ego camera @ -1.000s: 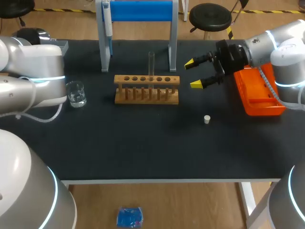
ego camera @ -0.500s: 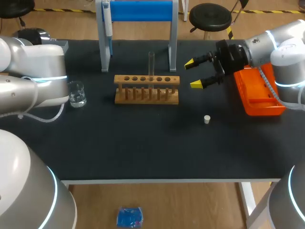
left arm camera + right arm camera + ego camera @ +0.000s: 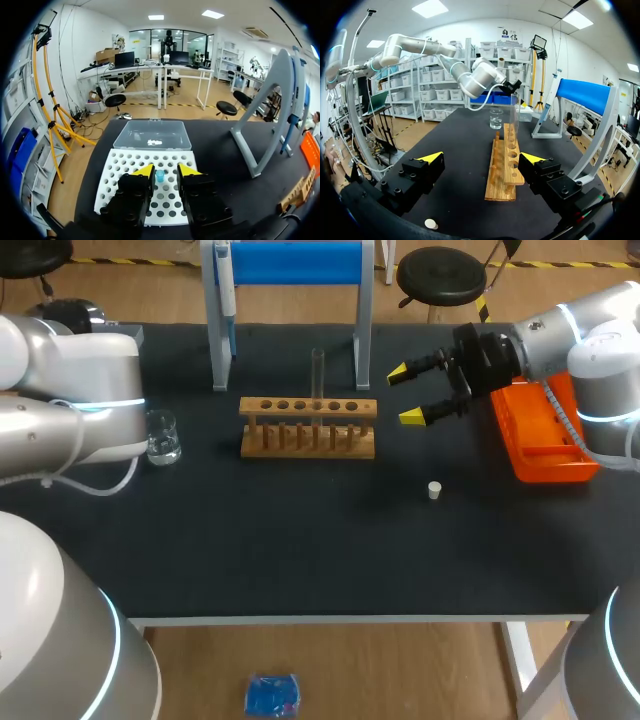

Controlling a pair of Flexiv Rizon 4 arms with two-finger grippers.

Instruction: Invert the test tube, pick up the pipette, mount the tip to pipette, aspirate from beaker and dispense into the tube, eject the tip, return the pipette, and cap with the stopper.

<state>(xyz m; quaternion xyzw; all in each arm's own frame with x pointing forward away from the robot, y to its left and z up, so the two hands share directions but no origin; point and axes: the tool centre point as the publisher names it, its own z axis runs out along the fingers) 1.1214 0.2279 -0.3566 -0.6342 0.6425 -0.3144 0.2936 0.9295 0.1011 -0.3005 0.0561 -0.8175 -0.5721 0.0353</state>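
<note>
My left gripper grabs the pipette tip by its blue top end next, since only that end of the tip stands up out of the white perforated tray.
In the head view a clear test tube stands upright in the wooden rack. The pipette hangs on the blue stand, and a beaker sits beside my left arm. My left gripper hovers over a white perforated tray. Its fingers are narrowly open around a small blue-topped piece without both touching it. My right gripper is wide open just right of the rack, with rack and tube ahead of it. The white stopper lies on the mat.
An orange plastic tray lies under my right forearm at the table's right side. A clear lidded box sits beyond the white tray. My left arm's bulk hides the tray and its gripper in the head view.
My left arm has shifted slightly to the right beside the beaker. The right arm, rack, tube and stopper have not moved.
</note>
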